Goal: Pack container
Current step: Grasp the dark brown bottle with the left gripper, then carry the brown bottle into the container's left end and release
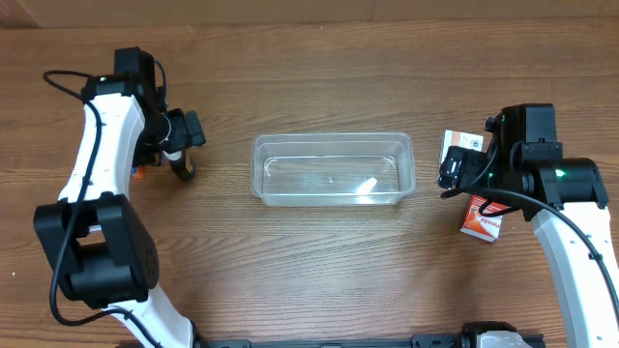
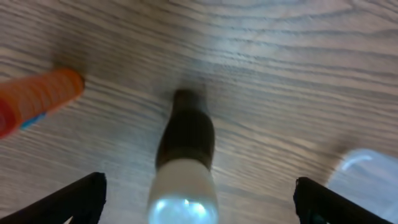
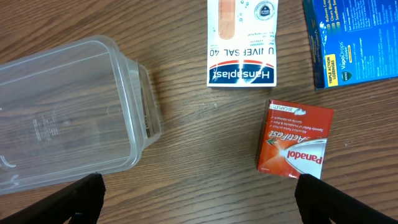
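I will next pick up the small bottle by its white end with my left gripper, which leaves the bottle's dark end free to enter the container.
The clear plastic container sits empty at the table's middle; its end shows in the right wrist view and a corner in the left wrist view. My left gripper is open to the container's left. In the left wrist view a small bottle with a dark brown body and white cap lies between the spread fingers, not touching either. My right gripper is open and empty just right of the container, with only bare table between its fingers.
A red Panadol box, a white Hansaplast box and a blue box lie right of the container. An orange tube lies left of the bottle.
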Controlling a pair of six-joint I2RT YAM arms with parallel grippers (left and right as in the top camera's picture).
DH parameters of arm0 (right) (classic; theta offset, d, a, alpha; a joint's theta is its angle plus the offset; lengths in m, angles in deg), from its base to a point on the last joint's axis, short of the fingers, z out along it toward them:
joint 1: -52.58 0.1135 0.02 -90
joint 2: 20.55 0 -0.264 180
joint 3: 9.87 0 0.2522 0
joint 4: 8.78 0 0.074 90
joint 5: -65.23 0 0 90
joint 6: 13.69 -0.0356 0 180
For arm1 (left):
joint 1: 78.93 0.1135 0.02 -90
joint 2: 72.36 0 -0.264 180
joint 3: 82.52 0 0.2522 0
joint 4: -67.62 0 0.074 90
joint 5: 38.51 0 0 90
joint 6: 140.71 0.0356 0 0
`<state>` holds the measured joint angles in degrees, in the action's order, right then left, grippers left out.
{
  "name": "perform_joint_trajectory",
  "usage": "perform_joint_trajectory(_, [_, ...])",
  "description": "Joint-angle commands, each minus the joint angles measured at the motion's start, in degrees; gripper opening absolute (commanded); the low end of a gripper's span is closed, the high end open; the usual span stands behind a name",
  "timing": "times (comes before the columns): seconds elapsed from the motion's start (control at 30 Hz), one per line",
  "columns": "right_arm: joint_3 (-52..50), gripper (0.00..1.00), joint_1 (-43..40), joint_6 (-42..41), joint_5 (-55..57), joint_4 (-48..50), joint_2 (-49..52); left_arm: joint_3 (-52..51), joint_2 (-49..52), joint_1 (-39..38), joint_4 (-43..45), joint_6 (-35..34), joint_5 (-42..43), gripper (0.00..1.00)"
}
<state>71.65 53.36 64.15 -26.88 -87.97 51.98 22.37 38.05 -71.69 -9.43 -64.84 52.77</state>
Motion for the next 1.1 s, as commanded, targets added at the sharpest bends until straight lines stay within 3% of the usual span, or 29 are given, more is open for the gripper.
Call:
perform_joint_trajectory(0.0, [1.6, 1.0, -0.2, 0.2, 0.6, 0.4, -0.7, 1.3, 0.8, 0.3, 0.5, 0.4, -3.2, 0.87])
perform_joint_trajectory(0.07, [1.6, 1.0, -0.2, 0.2, 0.6, 0.4, -0.7, 1.2, 0.9, 0.2, 0.3, 0.4, -3.2, 0.66])
perform_joint_trajectory(0.33, [1.6, 1.0, -0.2, 0.2, 0.6, 0.4, -0.7, 1.2, 0.9, 0.2, -1.0, 0.4, -3.2, 0.42])
perform_joint_trajectory(0.37, [1.6, 1.0, -0.2, 0.2, 0.6, 0.4, -0.7, 1.2, 0.9, 0.2, -1.2, 0.4, -3.2, 0.33])
perform_joint_trajectory(0.47, [1.6, 1.0, -0.2, 0.2, 0.6, 0.4, -0.7, 1.2, 0.9, 0.2, -1.5, 0.4, -3.2, 0.24])
perform_joint_trajectory(0.6, [1.6, 1.0, -0.2, 0.2, 0.6, 0.4, -0.7, 1.7, 0.8, 0.2, -2.1, 0.3, -2.5, 0.04])
perform_joint_trajectory(0.8, [1.6, 1.0, -0.2, 0.2, 0.6, 0.4, -0.7, 13.6, -3.9, -3.8, -13.2, -0.3, 3.0, 0.04])
perform_joint_trajectory(0.9, [1.6, 1.0, -0.2, 0.2, 0.6, 0.3, -0.7, 20.7, -11.2, -11.7, -17.8, -1.3, 3.0, 0.04])
perform_joint_trajectory(1.07, [1.6, 1.0, -0.2, 0.2, 0.5, 0.2, -0.7, 21.3, -16.0, -24.1, -17.9, -7.2, 2.7, 0.04])
